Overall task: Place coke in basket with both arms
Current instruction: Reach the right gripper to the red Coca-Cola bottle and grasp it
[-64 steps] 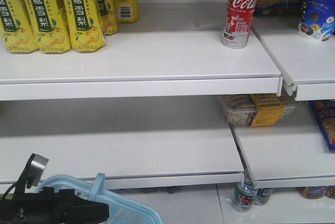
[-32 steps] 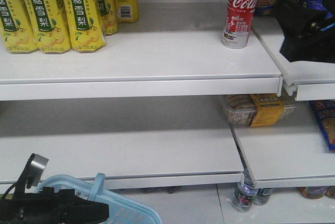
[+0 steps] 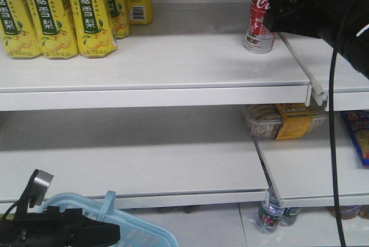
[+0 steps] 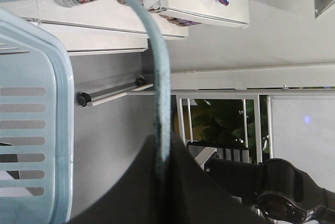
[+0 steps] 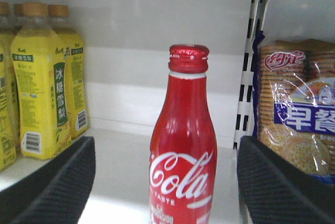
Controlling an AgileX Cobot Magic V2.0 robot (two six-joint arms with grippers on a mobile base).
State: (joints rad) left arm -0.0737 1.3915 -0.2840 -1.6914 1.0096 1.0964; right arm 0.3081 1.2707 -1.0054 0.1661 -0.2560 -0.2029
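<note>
I need to place the coke bottle in the basket [image 3: 147, 232], so next I should grab it with my right gripper by its body [image 3: 259, 19].
The coke [image 3: 258, 27], a slim red bottle with white script, stands upright at the right end of the upper shelf. My right gripper [image 3: 275, 10] is at its right side, covering part of it. In the right wrist view the coke [image 5: 183, 145] stands between the two black fingers [image 5: 57, 182], and the right gripper [image 5: 166, 179] is open with gaps on both sides. The light blue basket [image 3: 147, 232] hangs at the bottom left. My left gripper [image 4: 159, 182] is shut on the basket's flat handle [image 4: 157, 56], beside the slotted wall [image 4: 31, 124].
Yellow pear-drink bottles [image 3: 57, 10] fill the upper shelf's left end. Biscuit packs [image 5: 298, 124] sit behind a slotted divider [image 5: 246, 103] just right of the coke. A tray of cakes [image 3: 282, 121] lies on the lower shelf, and small bottles [image 3: 270, 215] stand underneath.
My right arm came into view from the right and moved left and up until it reached the coke. The left arm and basket have not moved.
</note>
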